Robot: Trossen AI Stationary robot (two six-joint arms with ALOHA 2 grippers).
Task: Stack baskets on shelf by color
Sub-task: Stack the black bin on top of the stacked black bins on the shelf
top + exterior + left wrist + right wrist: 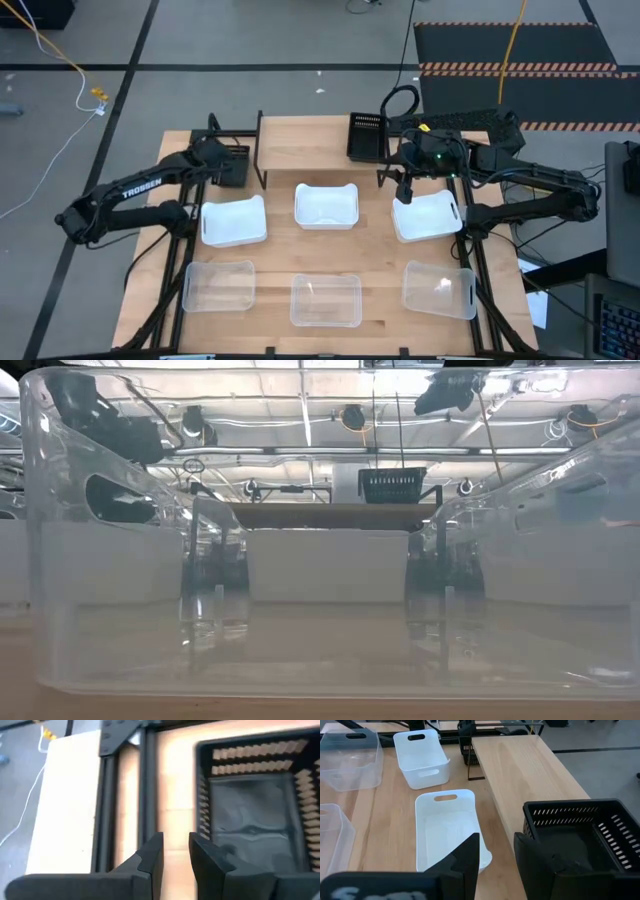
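Note:
I should next grip the black slatted basket on the tabletop by its side's rim [201,790] with my left gripper, then pass it to my right gripper to stack on the shelf.
Two black slatted baskets show. One [368,137] stands on the right end of the light-wood shelf [320,140], also seen in the low view [392,484]. The other [234,166] sits on the tabletop by the shelf's left legs. My left gripper [176,857] is open right over that left basket [250,805], at its corner. My right gripper [497,865] is open beside the right basket [580,840], at its end wall. Three white baskets [234,221] [326,205] [428,216] and three clear ones [219,285] [325,300] [439,288] rest on the table. My left gripper has one finger [212,862] in front of the black basket's side wall [202,815]; the gap between the fingers shows only bare wood, and I cannot tell whether it touches. My right gripper has one finger [527,865] against the line of the basket's end wall [532,820]; I cannot tell whether it touches.
The shelf's middle and left stretch [520,765] is bare plank. Thin black shelf legs [147,785] stand close to my left gripper. The middle white basket [450,825] lies just below the shelf's near edge. A clear basket [320,610] fills the low view.

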